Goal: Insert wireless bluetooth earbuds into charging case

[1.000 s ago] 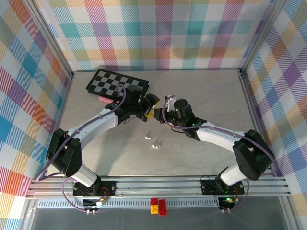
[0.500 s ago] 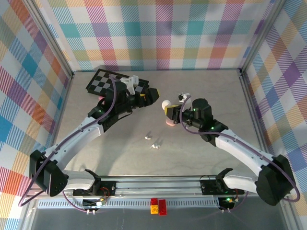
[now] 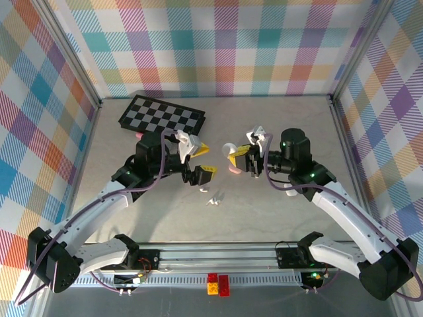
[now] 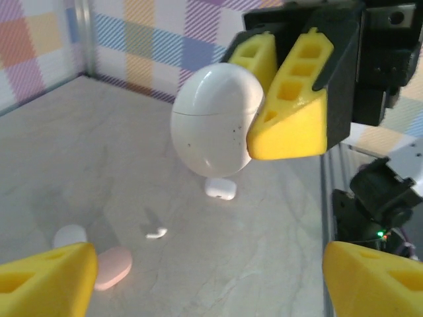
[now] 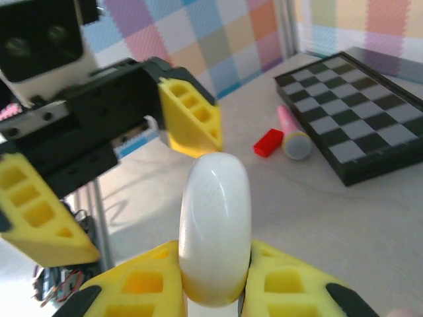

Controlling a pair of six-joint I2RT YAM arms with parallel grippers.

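My left gripper should reach the charging case and grab its lower body, below the lid seam [image 3: 229, 150] [image 4: 210, 145], so the lid stays free to open and the earbuds can go in.
My right gripper [image 3: 235, 156] is shut on a white pebble-shaped charging case [image 3: 229, 148], held upright above the table; the case [image 5: 215, 218] fills the gap between its yellow fingers [image 5: 132, 287]. My left gripper [image 3: 204, 160] stands open just left of it, facing the case [image 4: 215, 122], its jaws wide and empty. Two tiny white earbuds [image 3: 203, 190] [image 3: 215, 200] lie on the table below the grippers. One earbud [image 4: 156, 232] also lies in the left wrist view.
A pink pebble [image 3: 234, 170] lies under the right gripper, and a small white case [image 4: 220, 189] and a white pebble [image 4: 112, 267] rest on the table. A chessboard [image 3: 162, 115], a pink stick [image 5: 293, 135] and a red brick [image 5: 268, 142] sit at the back left.
The two grippers have drawn apart. The left gripper swung back from the chessboard toward the near side and turned to face the case. The right gripper moved right, still holding the case.
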